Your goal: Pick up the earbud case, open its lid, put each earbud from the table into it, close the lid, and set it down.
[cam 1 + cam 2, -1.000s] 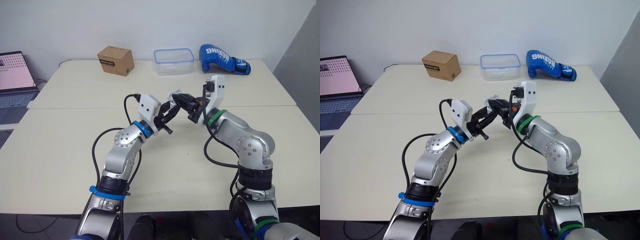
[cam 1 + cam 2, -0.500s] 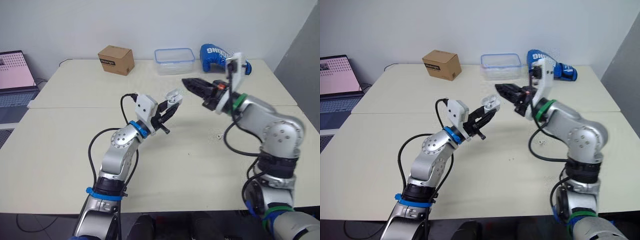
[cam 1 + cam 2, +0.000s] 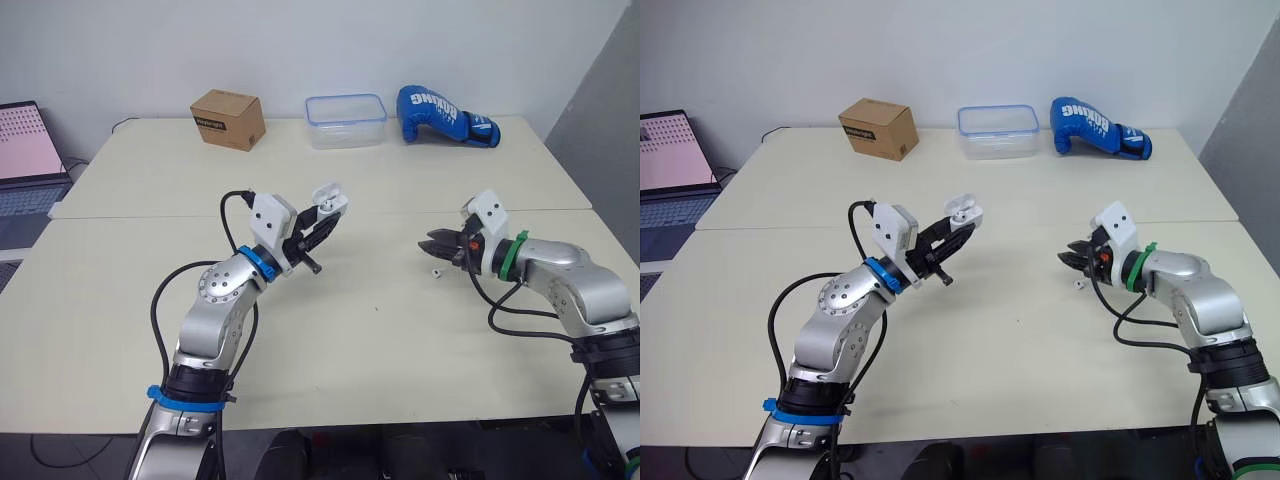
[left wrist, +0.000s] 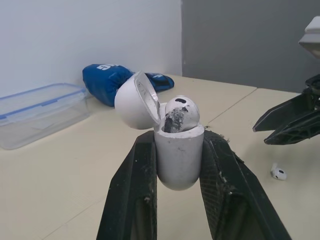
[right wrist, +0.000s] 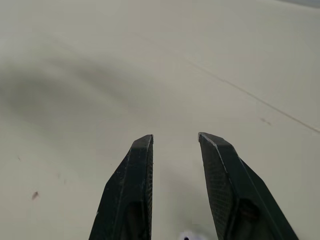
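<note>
My right gripper needs to reach the second white earbud and take it by its rounded head (image 3: 436, 272). Then the earbud's stem stays free to slide into the open case (image 3: 328, 198).
My left gripper (image 3: 318, 212) is shut on the white earbud case (image 3: 328, 198) and holds it up over the middle of the table. Its lid (image 4: 135, 102) is swung open, and one earbud (image 4: 181, 111) sits in the body of the case (image 4: 177, 155). A second earbud (image 3: 437, 271) lies loose on the table to the right. My right gripper (image 3: 432, 245) is open and hovers low just behind that earbud, fingers apart with nothing between them. In the right wrist view the earbud (image 5: 192, 235) peeks out below the gripper (image 5: 175, 140).
Along the far edge stand a cardboard box (image 3: 229, 119), a clear plastic container (image 3: 347, 121) and a blue boxing glove (image 3: 445, 117). A laptop (image 3: 20, 150) sits off the table's left end. A seam (image 3: 150, 215) runs across between the two tabletops.
My right gripper has left the case, swung out to the right and come down to the table by the loose earbud. My left arm has drifted slightly left, still holding the case.
</note>
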`<act>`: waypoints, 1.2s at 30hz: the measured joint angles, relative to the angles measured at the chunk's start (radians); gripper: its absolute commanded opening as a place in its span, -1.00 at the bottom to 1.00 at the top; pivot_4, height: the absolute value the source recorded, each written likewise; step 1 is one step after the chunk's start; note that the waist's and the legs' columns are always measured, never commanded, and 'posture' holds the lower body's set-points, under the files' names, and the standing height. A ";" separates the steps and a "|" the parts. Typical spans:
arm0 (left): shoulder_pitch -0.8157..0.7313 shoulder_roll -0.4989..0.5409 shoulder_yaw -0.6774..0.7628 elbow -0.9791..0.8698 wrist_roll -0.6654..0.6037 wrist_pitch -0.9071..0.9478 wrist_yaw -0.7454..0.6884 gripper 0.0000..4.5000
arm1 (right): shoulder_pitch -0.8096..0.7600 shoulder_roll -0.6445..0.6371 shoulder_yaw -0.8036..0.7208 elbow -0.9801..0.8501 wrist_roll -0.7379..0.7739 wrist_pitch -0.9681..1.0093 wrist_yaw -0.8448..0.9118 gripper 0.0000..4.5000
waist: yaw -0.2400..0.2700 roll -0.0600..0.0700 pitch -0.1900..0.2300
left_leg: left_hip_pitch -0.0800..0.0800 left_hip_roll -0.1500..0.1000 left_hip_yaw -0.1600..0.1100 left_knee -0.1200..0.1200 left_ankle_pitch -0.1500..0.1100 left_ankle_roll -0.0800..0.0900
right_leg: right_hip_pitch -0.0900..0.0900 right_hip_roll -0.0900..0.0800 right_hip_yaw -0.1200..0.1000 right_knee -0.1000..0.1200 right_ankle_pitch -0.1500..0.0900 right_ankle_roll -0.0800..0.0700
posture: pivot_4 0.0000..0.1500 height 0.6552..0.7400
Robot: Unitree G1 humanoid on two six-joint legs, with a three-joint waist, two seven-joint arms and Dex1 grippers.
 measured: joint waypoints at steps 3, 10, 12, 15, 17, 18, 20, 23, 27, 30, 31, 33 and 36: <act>0.017 0.013 0.001 -0.015 -0.002 0.009 0.001 -0.66 | 0.033 0.016 0.013 0.031 -0.051 -0.056 0.018 -0.35 | 0.001 0.000 0.000 | 0.000 0.000 0.000 0.000 0.000 0.000 | 0.000 0.000 0.000 0.000 0.000 0.000 | 1.00 1.00; 0.026 0.017 0.002 -0.034 -0.010 0.026 0.000 -0.66 | 0.040 -0.027 0.049 0.140 -0.150 -0.257 0.189 -0.35 | 0.002 0.000 0.000 | 0.000 -0.001 0.000 0.001 0.000 0.000 | 0.000 0.000 0.000 0.000 0.001 0.001 | 1.00 1.00; 0.024 0.018 0.002 -0.033 -0.010 0.025 -0.001 -0.66 | 0.014 -0.051 0.052 0.170 -0.157 -0.293 0.257 -0.18 | 0.000 0.000 0.000 | 0.000 0.000 0.001 0.001 0.000 0.000 | 0.000 0.000 0.001 0.000 0.001 0.001 | 1.00 1.00; 0.017 0.017 0.001 -0.032 -0.010 0.024 -0.002 -0.66 | -0.070 -0.098 0.092 0.236 -0.206 -0.386 0.384 0.23 | -0.001 0.000 0.000 | 0.001 0.000 0.001 0.001 0.000 0.000 | 0.000 0.000 0.001 0.000 0.001 0.001 | 1.00 1.00; 0.016 0.017 0.001 -0.031 -0.010 0.022 -0.002 -0.66 | -0.128 -0.126 0.122 0.290 -0.259 -0.471 0.458 0.37 | -0.001 0.000 0.000 | 0.001 0.000 0.001 0.001 0.000 0.000 | 0.001 0.000 0.000 0.000 0.001 0.001 | 1.00 1.00; 0.016 0.017 0.001 -0.030 -0.010 0.022 -0.002 -0.66 | -0.158 -0.133 0.144 0.326 -0.287 -0.516 0.497 0.37 | -0.001 0.000 0.000 | 0.001 0.000 0.001 0.001 0.000 0.000 | 0.001 0.000 0.001 0.000 0.001 0.001 | 1.00 1.00; 0.016 0.017 0.000 -0.029 -0.010 0.020 -0.002 -0.66 | -0.207 -0.130 0.189 0.397 -0.340 -0.600 0.560 0.37 | -0.001 0.000 0.000 | 0.001 0.000 0.001 0.001 0.000 0.000 | 0.001 0.000 0.001 0.000 0.001 0.001 | 1.00 1.00; 0.017 0.015 0.000 -0.028 -0.010 0.015 -0.003 -0.66 | -0.292 -0.104 0.267 0.523 -0.431 -0.721 0.630 0.37 | -0.002 0.000 0.001 | 0.001 0.000 0.002 0.001 0.000 0.000 | 0.001 0.000 0.001 0.000 0.004 -0.004 | 1.00 1.00; 0.024 0.017 0.002 -0.028 -0.010 0.003 -0.001 -0.66 | -0.450 -0.052 0.371 0.688 -0.564 -0.892 0.715 0.37 | -0.004 0.000 0.001 | 0.001 0.000 0.002 0.001 0.000 -0.001 | 0.000 0.000 0.001 0.000 0.004 -0.004 | 1.00 1.00; 0.035 0.018 0.000 -0.028 -0.009 0.002 -0.001 -0.66 | -0.550 -0.012 0.436 0.782 -0.665 -1.033 0.721 0.37 | -0.001 0.000 0.001 | 0.001 0.000 0.001 0.001 0.000 -0.001 | 0.000 -0.001 0.001 0.000 0.004 -0.004 | 1.00 1.00; 0.035 0.018 0.001 -0.029 -0.009 0.002 0.000 -0.66 | -0.565 -0.003 0.444 0.805 -0.683 -1.068 0.719 0.37 | -0.001 0.000 0.001 | 0.001 0.000 0.001 0.001 0.000 -0.001 | 0.000 -0.001 0.001 0.000 0.004 -0.004 | 1.00 1.00; 0.039 0.021 0.003 -0.031 -0.009 0.002 0.001 -0.66 | -0.588 0.018 0.472 0.851 -0.728 -1.134 0.711 0.37 | 0.002 0.000 0.001 | 0.001 -0.001 0.001 0.001 0.000 -0.001 | 0.000 -0.002 0.001 0.000 0.004 -0.004 | 1.00 1.00; 0.054 0.027 0.005 -0.035 -0.009 0.002 0.003 -0.66 | -0.613 0.045 0.513 0.918 -0.794 -1.207 0.690 0.37 | 0.002 0.000 0.001 | 0.001 -0.002 0.001 0.001 0.000 -0.001 | 0.000 -0.003 0.001 0.000 0.004 -0.004 | 1.00 1.00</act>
